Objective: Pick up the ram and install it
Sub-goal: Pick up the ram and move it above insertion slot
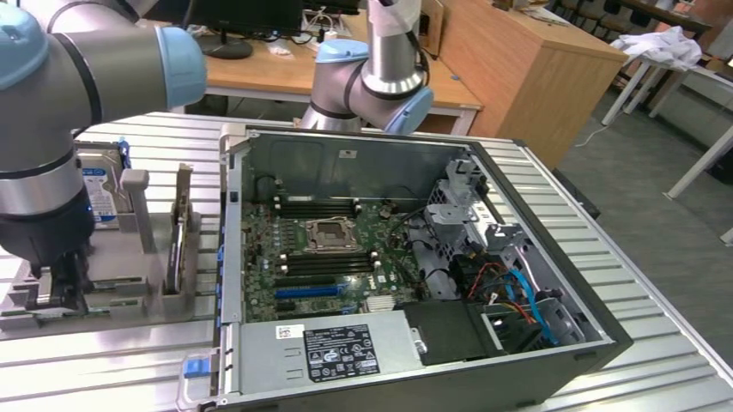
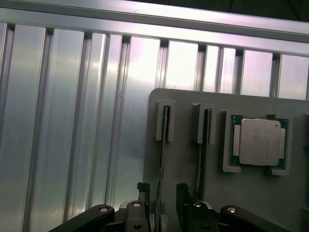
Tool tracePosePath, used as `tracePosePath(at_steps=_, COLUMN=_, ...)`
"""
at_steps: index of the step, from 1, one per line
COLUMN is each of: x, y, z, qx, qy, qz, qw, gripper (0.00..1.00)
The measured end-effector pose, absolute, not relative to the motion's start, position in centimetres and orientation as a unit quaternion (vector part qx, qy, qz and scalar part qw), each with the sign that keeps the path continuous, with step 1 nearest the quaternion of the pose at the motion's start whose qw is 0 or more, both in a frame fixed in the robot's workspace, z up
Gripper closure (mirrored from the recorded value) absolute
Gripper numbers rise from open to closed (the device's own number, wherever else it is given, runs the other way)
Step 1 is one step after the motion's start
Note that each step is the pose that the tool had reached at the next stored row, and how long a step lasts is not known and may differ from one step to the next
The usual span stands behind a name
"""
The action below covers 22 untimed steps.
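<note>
I should next grab the ram by its bare part (image 2: 160,190), between the grey holder clips that enclose the ram (image 2: 163,145) at both ends.
The ram (image 2: 163,145) is a thin stick seen edge-on, standing in a slot of a grey holder plate (image 2: 186,179). My gripper (image 2: 161,195) is open, low over that slot. Its dark fingers (image 2: 142,192) stand one on each side of the ram's near end, with gaps to it. In the exterior view my gripper (image 1: 57,283) hangs over the same grey holder (image 1: 115,292), to the exterior view's left of the open computer case (image 1: 401,257). The motherboard (image 1: 332,249) lies flat inside the case, with long black memory slots (image 1: 326,209) beside the processor socket.
A second edge-on stick (image 2: 203,154) stands in the neighbouring slot, with a processor chip (image 2: 260,142) in a pocket beside it. A hard drive with a blue label (image 1: 101,184) and a tall upright card (image 1: 184,227) stand on the holder. Ribbed metal tabletop (image 2: 72,121) surrounds everything.
</note>
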<state>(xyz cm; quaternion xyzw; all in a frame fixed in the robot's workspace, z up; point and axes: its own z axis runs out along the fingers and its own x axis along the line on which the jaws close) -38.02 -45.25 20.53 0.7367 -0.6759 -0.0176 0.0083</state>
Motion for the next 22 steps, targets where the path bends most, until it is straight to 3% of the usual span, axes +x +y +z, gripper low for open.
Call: tracePosePath(at_steps=22, x=-36.7, y=-45.3, z=20.3, qx=0.737, qy=-0.676, qz=-0.018, qw=0.008, gripper=0.64)
